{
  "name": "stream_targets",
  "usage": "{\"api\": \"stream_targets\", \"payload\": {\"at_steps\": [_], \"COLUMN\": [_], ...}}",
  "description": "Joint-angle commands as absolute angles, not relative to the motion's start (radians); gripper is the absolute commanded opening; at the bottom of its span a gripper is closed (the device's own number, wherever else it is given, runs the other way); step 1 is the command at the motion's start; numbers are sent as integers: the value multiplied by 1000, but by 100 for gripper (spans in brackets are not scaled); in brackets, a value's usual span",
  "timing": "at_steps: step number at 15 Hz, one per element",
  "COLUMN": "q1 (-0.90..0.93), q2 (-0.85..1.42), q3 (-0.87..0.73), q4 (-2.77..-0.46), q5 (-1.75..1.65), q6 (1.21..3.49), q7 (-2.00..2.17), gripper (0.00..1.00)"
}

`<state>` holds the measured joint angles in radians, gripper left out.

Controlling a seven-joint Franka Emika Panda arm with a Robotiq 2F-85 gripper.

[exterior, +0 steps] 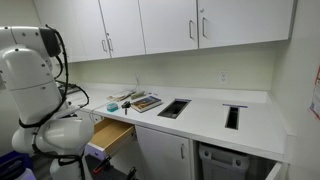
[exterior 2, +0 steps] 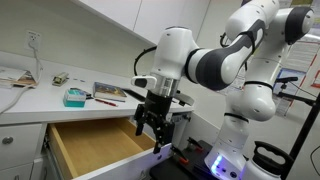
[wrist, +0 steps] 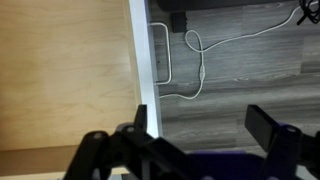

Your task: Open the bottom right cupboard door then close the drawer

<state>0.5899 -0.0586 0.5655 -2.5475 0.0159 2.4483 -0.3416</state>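
Note:
My gripper takes hold of the drawer point(exterior 2: 95, 142) by the top edge of its white front from above next, to push the drawer closed.
The drawer point(exterior 2: 95, 142) stands pulled out below the counter, its light-wood inside empty; it also shows in an exterior view point(exterior: 112, 137). In the wrist view its wooden bottom point(wrist: 60, 70) fills the left, and a silver bar handle point(wrist: 162, 50) sits on the white front. My gripper point(exterior 2: 152, 126) hangs open and empty just over the drawer's front edge. In the wrist view its fingers point(wrist: 205, 125) are spread, the left one over the drawer's inner front edge and the right one over the floor beyond the front. The bottom right cupboard point(exterior: 228, 160) shows a dark opening with a pale bin. I cannot make out its door panel clearly.
A narrower white base door point(exterior: 160, 155) stands shut beside the drawer. On the counter point(exterior: 205, 118) lie books point(exterior 2: 110, 92) and a teal box point(exterior 2: 74, 97), and it has two dark cut-outs. A white cable point(wrist: 200, 60) lies on the grey floor. The robot's base point(exterior 2: 235, 150) stands close to the drawer.

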Motion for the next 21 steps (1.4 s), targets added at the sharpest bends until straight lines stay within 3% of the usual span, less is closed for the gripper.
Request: {"api": "stream_targets", "payload": {"at_steps": [1, 5, 21], "q1": [588, 576, 516], "q2": [20, 119, 264], "q3": [559, 544, 497], "q4": [-2572, -2543, -2446], "q5": [-87, -247, -291], "q6": [2547, 2558, 2507], "q7": [-400, -346, -410], "gripper": [100, 100, 100]}}
